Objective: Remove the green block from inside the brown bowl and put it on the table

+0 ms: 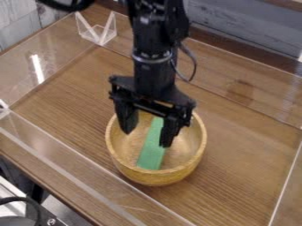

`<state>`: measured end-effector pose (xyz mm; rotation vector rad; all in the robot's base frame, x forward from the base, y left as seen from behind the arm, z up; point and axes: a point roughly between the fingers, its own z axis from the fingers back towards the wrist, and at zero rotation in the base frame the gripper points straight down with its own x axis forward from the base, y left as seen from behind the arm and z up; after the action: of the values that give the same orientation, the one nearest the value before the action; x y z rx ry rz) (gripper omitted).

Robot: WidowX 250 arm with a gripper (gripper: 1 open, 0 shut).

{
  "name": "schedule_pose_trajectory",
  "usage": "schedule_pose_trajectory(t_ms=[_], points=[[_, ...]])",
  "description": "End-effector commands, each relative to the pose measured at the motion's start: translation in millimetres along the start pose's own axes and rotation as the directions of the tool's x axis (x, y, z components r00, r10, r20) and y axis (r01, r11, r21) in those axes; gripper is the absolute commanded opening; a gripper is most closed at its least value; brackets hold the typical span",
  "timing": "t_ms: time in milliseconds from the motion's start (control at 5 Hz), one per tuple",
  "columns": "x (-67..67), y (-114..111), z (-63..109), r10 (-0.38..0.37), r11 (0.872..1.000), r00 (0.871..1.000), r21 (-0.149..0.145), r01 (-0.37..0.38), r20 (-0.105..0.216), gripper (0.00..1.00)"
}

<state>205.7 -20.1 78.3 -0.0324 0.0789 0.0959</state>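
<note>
My gripper picks up the block by its long sides next, to lift the green block point(153, 152) out of the brown bowl.
The brown bowl point(124, 161) stands on the table point(242, 106) near the front. Inside it lies the green block point(153, 152), a flat bright bar running front to back. My gripper point(147, 131) points straight down into the bowl, open wide, with one finger point(124, 121) left of the block and the other point(172, 131) at the block's right. The far end of the block sits between the fingers; I cannot tell whether they touch it. The arm hides the bowl's far rim.
Clear plastic walls point(48, 40) run around the table. A clear folded plastic piece point(97, 28) stands at the back left corner. The bare wood to the right of the bowl and behind it holds no objects.
</note>
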Motion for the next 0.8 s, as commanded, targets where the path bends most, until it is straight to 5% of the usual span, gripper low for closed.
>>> schedule_pose_trajectory(t_ms=[0,600], points=[[3.8,-6.6,-3.8,0.002,1.000,0.998,-0.021,-0.001,0.060,1.00],[4.1,-9.8,-24.9,0.004,0.999,0.997,-0.046,-0.001,0.071,1.00]])
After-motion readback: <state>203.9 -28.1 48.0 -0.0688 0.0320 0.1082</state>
